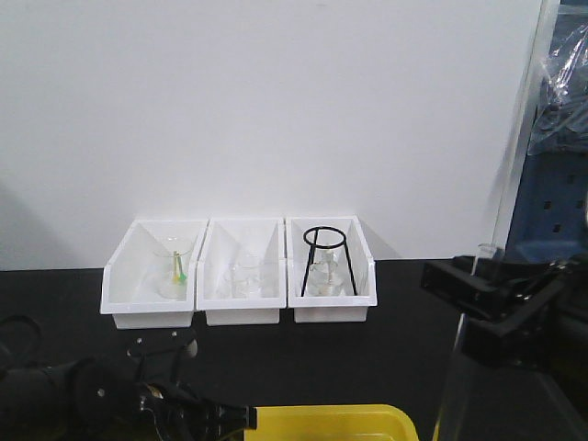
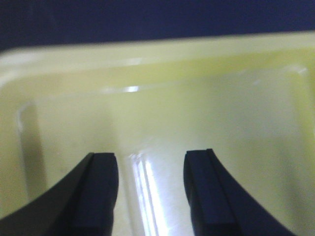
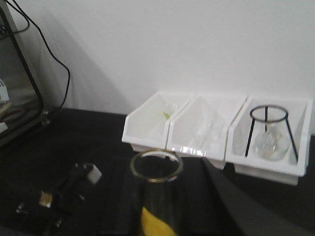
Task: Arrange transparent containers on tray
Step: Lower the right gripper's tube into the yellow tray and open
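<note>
My left gripper should back away from the clear test tube (image 2: 150,191) and leave it lying in the yellow tray, to arrange the containers on the tray.
In the left wrist view the yellow tray (image 2: 162,64) fills the frame. One clear test tube (image 2: 147,196) lies on its floor, pointing away from the camera. My left gripper (image 2: 150,164) is open, and its dark fingers (image 2: 101,191) stand either side of that tube with gaps. My right gripper (image 1: 491,296) is at the right of the front view, shut on the second test tube, whose rim (image 1: 487,249) sticks up above it. From the right wrist I look down that tube's round rim (image 3: 156,166), with yellow showing through the glass. The tray's far edge (image 1: 322,418) shows at the bottom.
Three white bins (image 1: 241,271) stand in a row against the back wall on the black table. They hold a beaker (image 1: 175,268), another clear vessel and a flask under a black wire tripod (image 1: 326,262). My left gripper reaches in at the left. Blue racking (image 1: 551,184) stands right.
</note>
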`<state>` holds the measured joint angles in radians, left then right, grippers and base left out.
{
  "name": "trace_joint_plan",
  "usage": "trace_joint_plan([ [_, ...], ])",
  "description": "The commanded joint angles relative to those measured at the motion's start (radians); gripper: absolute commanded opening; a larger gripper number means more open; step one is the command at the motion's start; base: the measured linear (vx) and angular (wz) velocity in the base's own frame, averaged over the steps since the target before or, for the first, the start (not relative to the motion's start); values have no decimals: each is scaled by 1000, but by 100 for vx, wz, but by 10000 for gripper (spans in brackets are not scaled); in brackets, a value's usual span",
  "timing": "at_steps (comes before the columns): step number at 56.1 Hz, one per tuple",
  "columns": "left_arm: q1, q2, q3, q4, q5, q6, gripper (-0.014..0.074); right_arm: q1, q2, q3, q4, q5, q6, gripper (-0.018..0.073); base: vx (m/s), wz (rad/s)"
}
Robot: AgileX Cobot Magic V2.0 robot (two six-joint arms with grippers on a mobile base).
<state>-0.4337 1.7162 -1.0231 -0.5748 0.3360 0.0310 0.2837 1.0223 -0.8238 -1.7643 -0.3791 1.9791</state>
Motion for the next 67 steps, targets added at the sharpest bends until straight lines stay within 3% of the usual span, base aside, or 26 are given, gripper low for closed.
trace_joint_plan([
  [1,-3,-115,-29,-6,-55,-1,435,-5,63,-32,-29,-26,50,-11,0,0],
  [10,-3,-265,-29,-6,-57,64,435,-5,218,-32,-28,-87,111,-11,0,0],
  [22,-3,-466,-29,-8,-81,150,435,-5,394,-33,24,-93,119,-11,0,0],
  [39,-3,-588,-29,-9,-90,150,433,-5,582,-33,108,-50,114,-11,0,0],
  [53,-6,-590,-29,-10,-72,149,433,-5,687,-35,116,-41,102,1,0,0],
  [61,-6,-590,-29,-10,-70,149,433,-5,718,-35,115,-21,92,69,0,0],
  [67,-6,-590,-29,-10,-69,149,433,-5,728,-35,115,-15,88,189,0,0],
])
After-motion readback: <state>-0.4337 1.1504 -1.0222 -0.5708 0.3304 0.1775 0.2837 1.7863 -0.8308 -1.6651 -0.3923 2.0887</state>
